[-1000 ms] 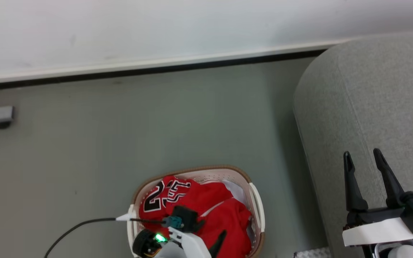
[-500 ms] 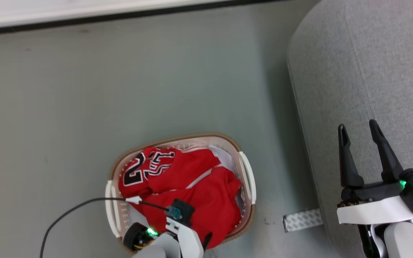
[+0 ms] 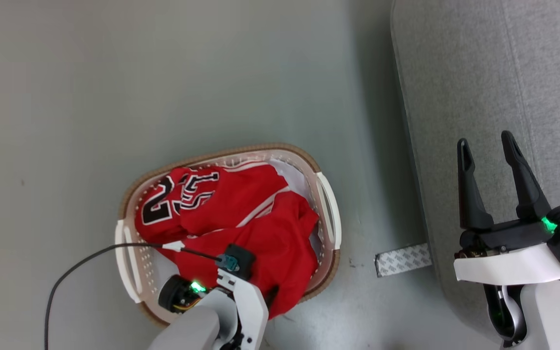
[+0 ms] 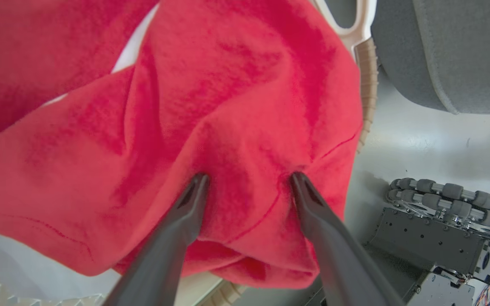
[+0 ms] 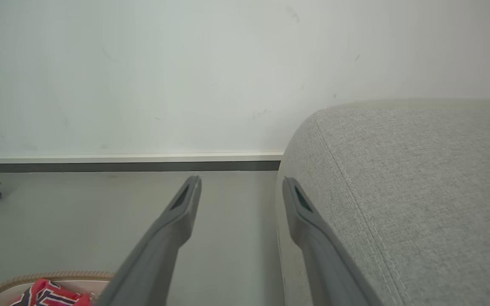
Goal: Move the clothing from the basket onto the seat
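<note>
My left gripper will next grab the bright red garment by its plain fold (image 3: 275,251) to move it from the basket onto the grey seat (image 3: 503,73).
The clothing (image 3: 241,214) is a heap of bright red fabric in the basket (image 3: 221,150), an oval white basket with a brown rim standing on the floor. A jersey (image 3: 173,199) with black numerals lies at its left end. My left gripper (image 4: 249,178) is open, both tips pressed into a red fold (image 4: 245,127) at the basket's near end. In the head view its wrist covers the fingers. My right gripper (image 3: 484,143) stands open and empty over the left edge of the grey seat (image 3: 503,73), also seen in the right wrist view as the gripper (image 5: 240,180) beside the seat (image 5: 398,178).
A pale cloth (image 3: 299,177) peeks out beneath the red garments. A black cable (image 3: 80,265) trails over the floor left of the basket. A strip of patterned tape (image 3: 403,259) lies by the seat's foot. My wheeled base (image 4: 440,221) sits close to the basket. A wall skirting (image 5: 130,163) runs behind.
The head camera has tilted down, so the wall has left the view and the basket sits higher in it. Both grippers stay open, the left one still on the red cloth.
</note>
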